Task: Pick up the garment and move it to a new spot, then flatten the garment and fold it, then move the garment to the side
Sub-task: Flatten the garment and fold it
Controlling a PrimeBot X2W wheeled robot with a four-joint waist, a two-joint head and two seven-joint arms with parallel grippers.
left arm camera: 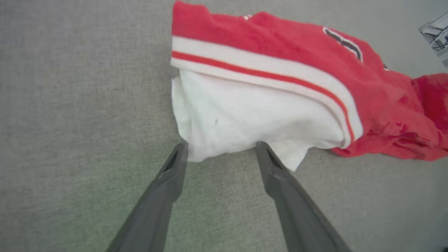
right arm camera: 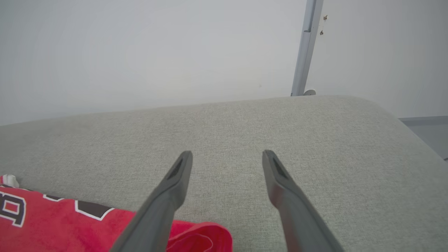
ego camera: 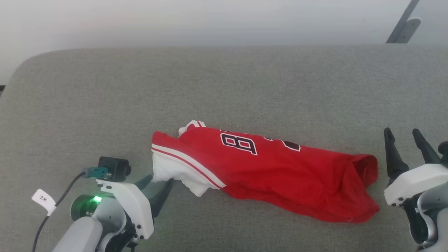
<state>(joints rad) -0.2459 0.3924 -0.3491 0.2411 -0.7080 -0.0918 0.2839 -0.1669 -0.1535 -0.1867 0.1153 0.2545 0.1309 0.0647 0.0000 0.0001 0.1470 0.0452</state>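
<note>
My left gripper grabs the red jersey (ego camera: pixel 294 176) by its white cloth corner (ego camera: pixel 157 176) next, to spread the jersey out flat before it is folded.
The garment (ego camera: pixel 280 175) is a red jersey lying crumpled lengthwise on the grey padded surface (ego camera: pixel 224 84), with a dark-and-white print on top and a white sleeve with a red-striped band at its left end (left arm camera: pixel 252 115). My left gripper (ego camera: pixel 161 182) is open, its fingertips right at the white sleeve's lower edge (left arm camera: pixel 220 148), nothing pinched between them. My right gripper (ego camera: pixel 402 133) stands open just right of the garment's red right end (right arm camera: pixel 196 238), clear of the cloth, pointing across the bare surface (right arm camera: pixel 227 155).
The grey cushioned surface has rounded corners at back left (ego camera: pixel 31 63) and a far edge against a pale wall (ego camera: pixel 210 21). A grey metal post (right arm camera: pixel 304 49) rises behind the right side. A tagged cable (ego camera: pixel 43 201) hangs by my left wrist.
</note>
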